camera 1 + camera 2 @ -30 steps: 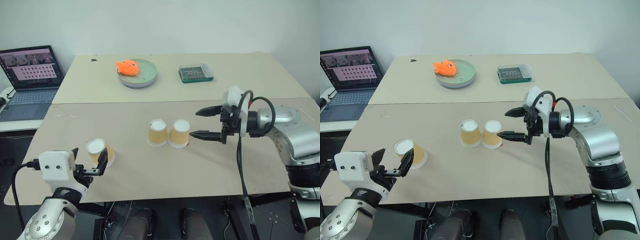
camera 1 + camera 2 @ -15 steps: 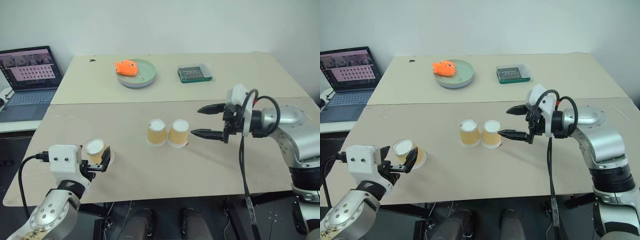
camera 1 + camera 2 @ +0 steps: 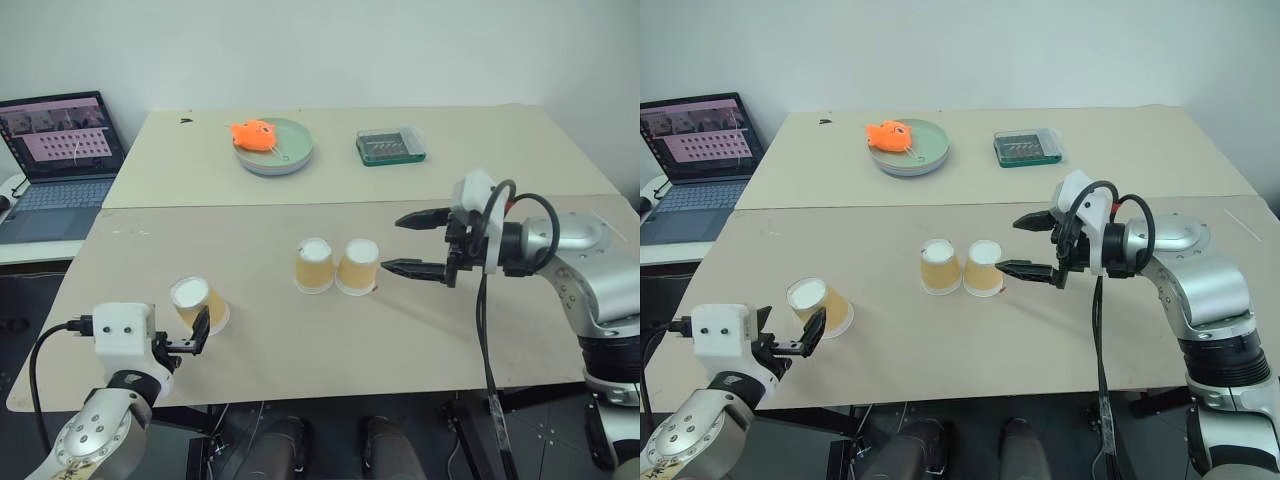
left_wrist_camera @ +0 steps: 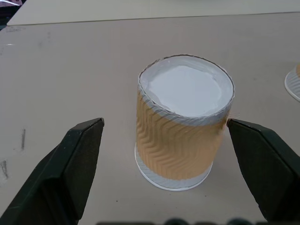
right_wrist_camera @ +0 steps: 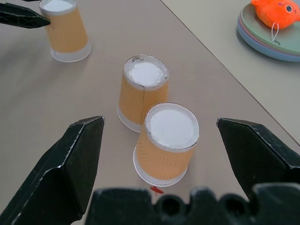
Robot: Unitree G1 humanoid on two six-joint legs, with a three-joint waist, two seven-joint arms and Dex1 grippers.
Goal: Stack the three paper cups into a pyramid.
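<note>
My left gripper must move about 5 cm farther forward, toward the lone cup, and about 1 cm up before closing on it: my fingers reach the cup's near side, short of its white top (image 3: 189, 291).
Three paper cups stand upside down on the tan table (image 3: 300, 350). Two of them are side by side in the middle, one (image 3: 314, 265) to the left of the other (image 3: 359, 266). The third cup (image 3: 197, 303) stands alone near the front left. My left gripper (image 3: 788, 337) is open just in front of that cup; in the left wrist view the cup (image 4: 180, 124) sits between the spread fingers without touching them. My right gripper (image 3: 391, 244) is open and empty, hovering just right of the middle pair, which the right wrist view shows as a nearer cup (image 5: 166, 140) and a farther one (image 5: 142, 91).
On the far table a green plate (image 3: 290, 155) carries an orange toy fish (image 3: 253, 132), with a clear container (image 3: 391, 146) to its right. A laptop (image 3: 62, 140) sits off the table at the far left. The lone cup is close to the table's front edge.
My left gripper has sunk a little and drifted left, staying open at the lone cup. The right gripper and all three cups have not moved.
</note>
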